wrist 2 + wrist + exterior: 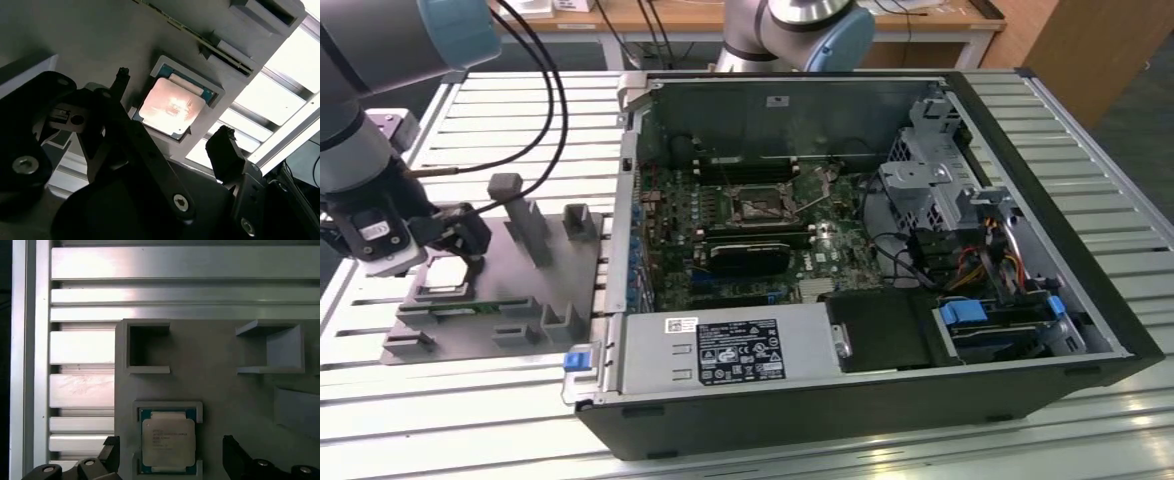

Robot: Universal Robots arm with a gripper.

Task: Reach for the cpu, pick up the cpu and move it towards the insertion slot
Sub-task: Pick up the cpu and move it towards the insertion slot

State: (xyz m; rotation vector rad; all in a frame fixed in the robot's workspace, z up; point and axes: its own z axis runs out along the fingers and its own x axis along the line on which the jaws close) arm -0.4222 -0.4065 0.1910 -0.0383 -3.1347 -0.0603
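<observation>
The robot's fingers are beside the CPU's edges in the wrist view, over the grey pocket, so the gripper needs to close on the CPU now.
The cpu (171, 107) is a small square chip with a shiny metal top. It lies flat in a shallow pocket of the grey fixture plate (507, 300), at the exterior view's left. My gripper (454, 250) hovers just over it and is open. In both wrist views one black finger stands on each side of the cpu (168, 440), apart from its edges. Nothing is held. The insertion slot (757, 205) is a square socket with a dark centre on the green board inside the open computer case, well off to the exterior view's right.
The fixture plate carries grey upright blocks (527, 225) and empty box pockets (147, 347) around the cpu's pocket. The open black case (1067, 250) holds cables, a drive cage and a power supply (727, 350). A slatted metal table (80, 385) lies under everything.
</observation>
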